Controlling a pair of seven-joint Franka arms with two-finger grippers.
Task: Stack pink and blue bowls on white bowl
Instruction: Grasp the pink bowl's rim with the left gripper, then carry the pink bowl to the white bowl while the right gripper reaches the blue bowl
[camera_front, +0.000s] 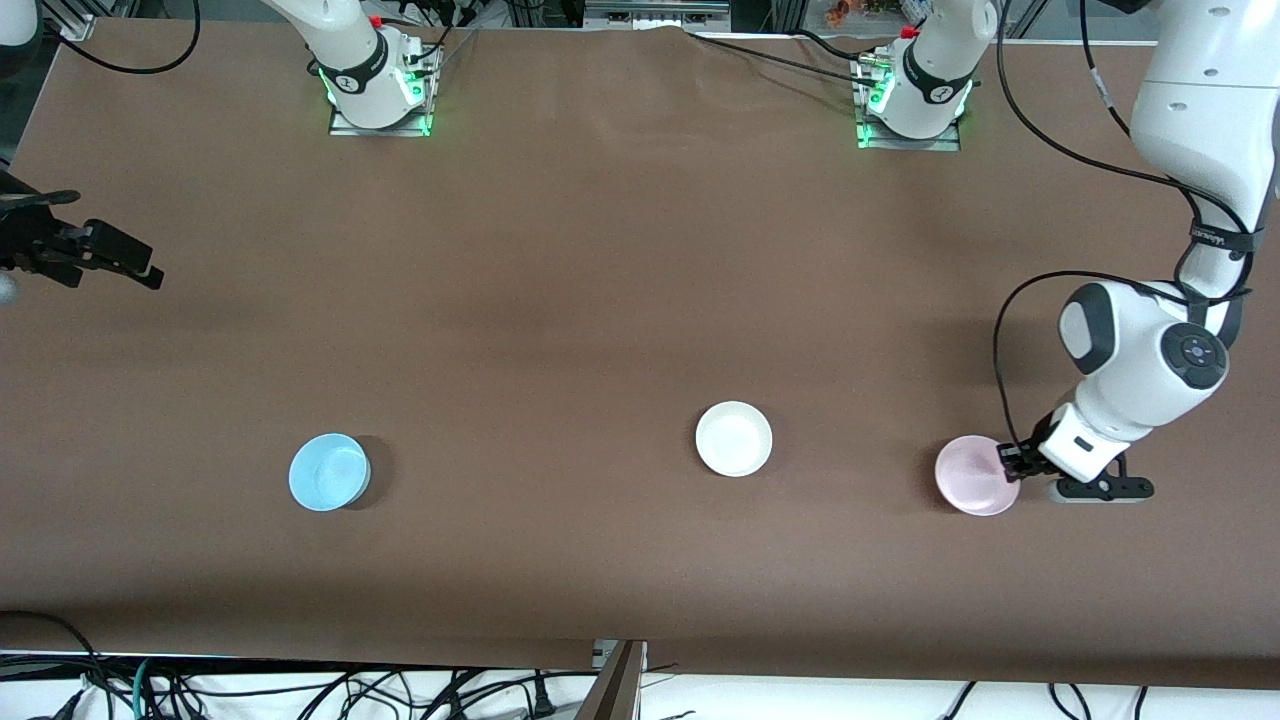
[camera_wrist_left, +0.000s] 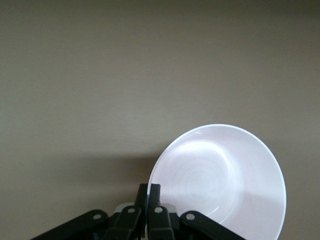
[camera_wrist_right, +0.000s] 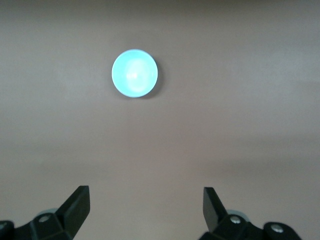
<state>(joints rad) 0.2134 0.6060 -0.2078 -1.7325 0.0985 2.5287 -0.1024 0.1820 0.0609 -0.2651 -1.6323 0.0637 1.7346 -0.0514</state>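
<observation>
My right gripper is to grab the light blue bowl by its rim (camera_front: 329, 437), so that it can stack the bowl over the white bowl (camera_front: 734, 438).
The pale pink bowl (camera_front: 972, 476) is at the left arm's end of the table. My left gripper (camera_front: 1012, 462) is shut on its rim; in the left wrist view the fingers (camera_wrist_left: 142, 196) pinch the edge of the pink bowl (camera_wrist_left: 225, 175). The white bowl (camera_front: 734, 438) sits upright near the middle of the table. The light blue bowl (camera_front: 328, 471) sits toward the right arm's end and also shows in the right wrist view (camera_wrist_right: 134, 72). My right gripper (camera_front: 115, 240) is open and empty, up in the air at the right arm's end, well away from the blue bowl.
The table is covered with a brown cloth (camera_front: 600, 300). The two arm bases (camera_front: 378, 85) stand along its edge farthest from the front camera. Cables hang off the nearest edge.
</observation>
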